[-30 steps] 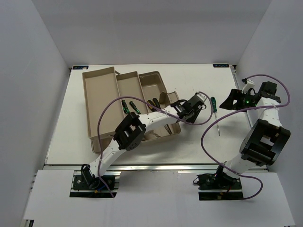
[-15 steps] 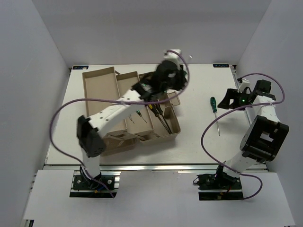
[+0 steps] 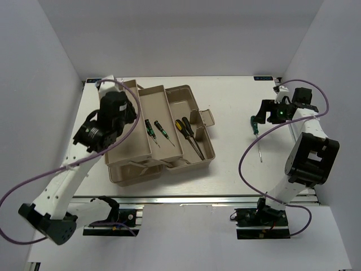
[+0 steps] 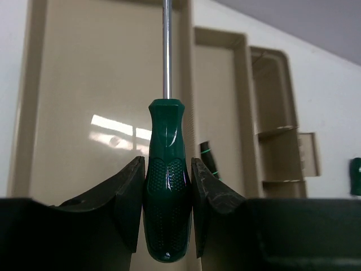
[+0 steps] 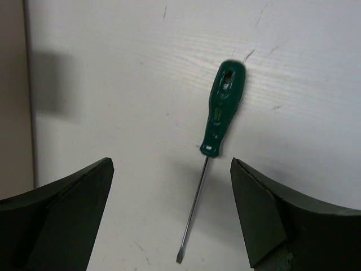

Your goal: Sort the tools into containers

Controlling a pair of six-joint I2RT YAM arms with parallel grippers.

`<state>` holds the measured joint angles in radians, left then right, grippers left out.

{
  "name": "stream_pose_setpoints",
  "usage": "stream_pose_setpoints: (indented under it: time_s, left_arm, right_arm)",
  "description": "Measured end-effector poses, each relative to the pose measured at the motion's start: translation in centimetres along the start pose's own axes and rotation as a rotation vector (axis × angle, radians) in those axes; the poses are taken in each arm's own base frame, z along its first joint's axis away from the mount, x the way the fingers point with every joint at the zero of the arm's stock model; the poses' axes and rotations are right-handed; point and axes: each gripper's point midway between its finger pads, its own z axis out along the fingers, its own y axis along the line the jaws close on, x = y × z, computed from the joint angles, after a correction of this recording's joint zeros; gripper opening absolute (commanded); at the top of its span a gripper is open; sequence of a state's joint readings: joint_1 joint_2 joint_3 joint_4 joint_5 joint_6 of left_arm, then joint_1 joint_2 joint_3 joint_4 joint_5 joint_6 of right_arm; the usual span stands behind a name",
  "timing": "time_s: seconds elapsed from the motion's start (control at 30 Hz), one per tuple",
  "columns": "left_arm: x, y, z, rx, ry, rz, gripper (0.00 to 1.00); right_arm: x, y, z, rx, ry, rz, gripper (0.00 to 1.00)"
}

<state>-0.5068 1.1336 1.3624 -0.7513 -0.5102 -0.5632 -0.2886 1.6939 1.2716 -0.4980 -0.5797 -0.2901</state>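
The screwdriver's handle is well above the beige tray and would fall onto that tray's bottom from too high if my left gripper opened now. I should lower the screwdriver about 7 cm and move it about 2 cm back toward my base first, then let go.
My left gripper (image 4: 165, 192) is shut on the handle of a green screwdriver (image 4: 165, 169). It holds the tool above the beige left tray (image 4: 84, 84), with the shaft pointing away along the tray's right wall. From above, this gripper (image 3: 115, 110) sits over the toolbox's left end. Two small green screwdrivers (image 3: 153, 128) lie in the middle tray (image 3: 163, 107). Two yellow-and-black ones (image 3: 185, 126) lie in the right compartment. My right gripper (image 5: 171, 164) is open above another green screwdriver (image 5: 223, 107), which lies on the table (image 3: 255, 125). The right gripper (image 3: 262, 116) hovers just beside its handle.
The toolbox (image 3: 197, 161) stands open at the table's left centre, and its beige edge shows at the left of the right wrist view (image 5: 11, 84). White walls enclose the table. A purple cable loops from each arm.
My left arm swung from right of the toolbox, across it, to over the left tray, carrying the green screwdriver. My right gripper moved left to above the screwdriver on the table.
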Motion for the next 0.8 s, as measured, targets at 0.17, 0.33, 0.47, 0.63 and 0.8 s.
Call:
stream_pose_setpoints:
  time_s: [0.17,0.33,0.47,0.63,0.8]
  left_arm:
    - [4.7,3.3,0.0,-0.078,0.076,0.008,0.0]
    - [7.1,4.4,0.7,-0.126,0.132,0.021,0.47]
    - [6.7,4.4,0.5,-0.123,0.118,-0.004,0.65]
    - [4.8,4.2,-1.2,-0.087,0.066,-0.059,0.77]
    - [0.9,3.7,-4.4,-0.008,-0.039,-0.142,0.91]
  right_arm:
    - [-3.1,-0.3,2.0,0.108,-0.028,-0.08,0.89]
    - [-3.9,-0.3,5.5,0.186,0.018,-0.12,0.89]
    - [-1.9,-2.5,7.8,0.281,0.104,-0.104,0.89]
    - [0.6,-5.0,8.5,0.382,0.19,-0.082,0.87]
    - [0.9,-5.6,8.3,0.414,0.203,-0.08,0.77]
